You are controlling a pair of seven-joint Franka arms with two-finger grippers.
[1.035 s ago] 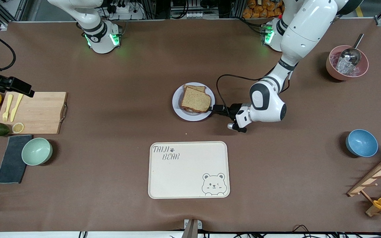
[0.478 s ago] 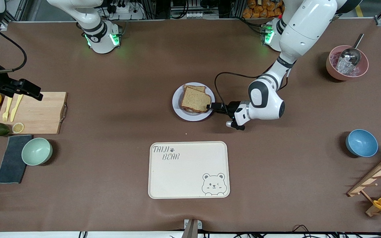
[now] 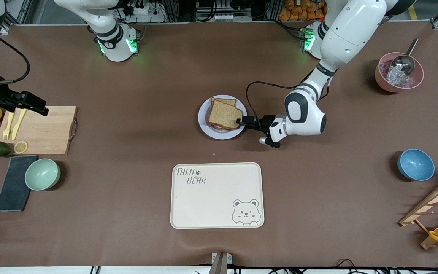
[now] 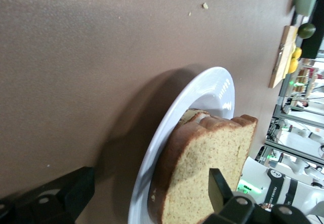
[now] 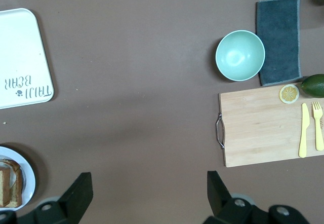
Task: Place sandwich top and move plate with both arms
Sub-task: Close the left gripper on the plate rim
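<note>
I should grab the pale lavender plate by its rim with my left gripper next, so that I can move the sandwich onto the cream bear tray (image 3: 217, 195).
The sandwich top (image 3: 224, 115), a speckled tan slice with a brown crust, lies on a lower slice on the pale lavender plate (image 3: 203, 121) at mid-table. My left gripper (image 3: 242, 121) is low at the plate's rim toward the left arm's end. It is open (image 4: 149, 183): one finger is outside the rim (image 4: 152, 148) by the table, the other over the bread (image 4: 212, 158). My right gripper (image 5: 148, 181) hangs open and empty, high over the table by the wooden cutting board (image 5: 263, 127).
A cream bear tray (image 3: 217, 196) lies nearer the camera than the plate. Cutting board (image 3: 38, 129), mint bowl (image 3: 42, 174) and dark cloth (image 3: 13, 182) are at the right arm's end. Pink bowl (image 3: 399, 72), blue bowl (image 3: 415, 164) and wooden rack (image 3: 435, 207) are at the left arm's end.
My left gripper has slid toward the plate, and its fingers now reach the rim and the bread's edge. The right arm's hand shifted slightly over the cutting board end.
</note>
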